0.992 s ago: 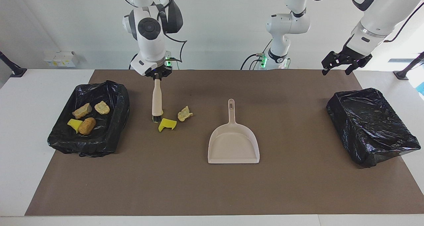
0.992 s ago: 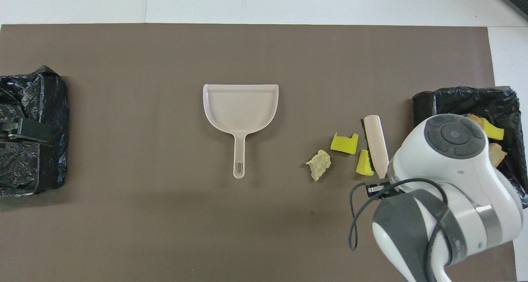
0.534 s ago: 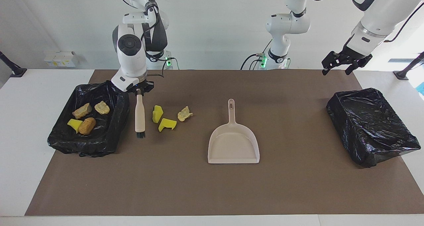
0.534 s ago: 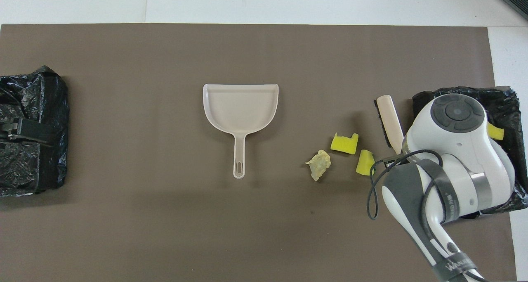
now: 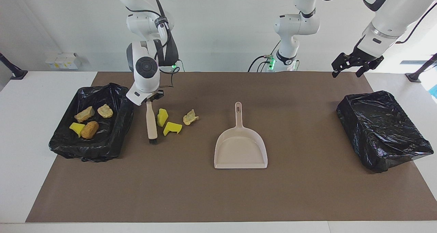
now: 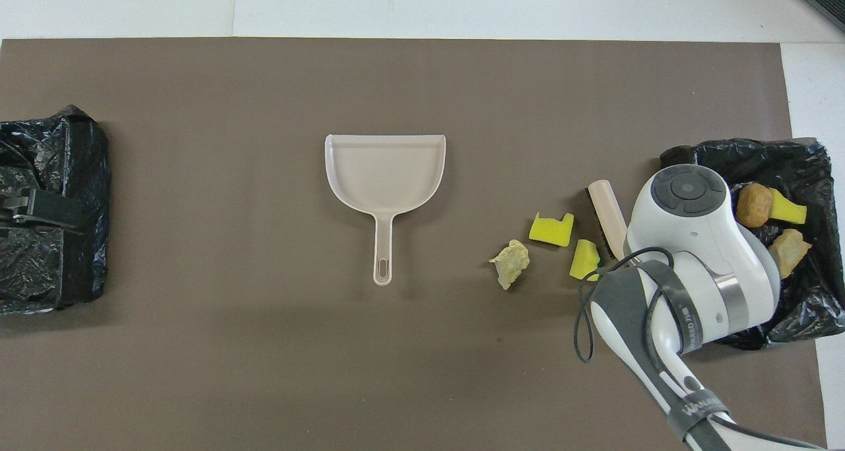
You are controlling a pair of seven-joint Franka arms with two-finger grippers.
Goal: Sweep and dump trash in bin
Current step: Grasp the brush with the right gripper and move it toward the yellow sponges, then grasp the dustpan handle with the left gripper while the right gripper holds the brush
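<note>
I will next grip the dustpan by its narrow handle [image 6: 382,250] with my left gripper, because the dustpan's broad pan is too wide for the fingers.
Three pieces of trash lie on the brown mat: an upright yellow sponge wedge [image 5: 162,117] [image 6: 584,259], a notched yellow sponge [image 5: 172,127] [image 6: 551,230] and a pale tan lump [image 5: 190,117] [image 6: 509,271]. My right gripper [image 5: 149,100] is shut on the beige brush [image 5: 151,124] [image 6: 607,216]. The brush hangs bristles down [image 5: 153,141], between the upright sponge and the black-lined bin [image 5: 112,137] [image 6: 809,154]. That bin holds several scraps [image 5: 89,129]. My left gripper [image 5: 353,67] waits open in the air over the second black-lined bin at the left arm's end.
A beige dustpan [image 5: 240,149] [image 6: 386,173] lies flat mid-mat, handle toward the robots, a hand's width from the tan lump. A second black-lined bin [image 5: 382,130] [image 6: 53,253] sits at the left arm's end. White table borders the mat.
The right arm carried the brush off the yellow sponges toward the bin, uncovering the upright wedge, then partway back beside it. The scraps and the left arm stayed put.
</note>
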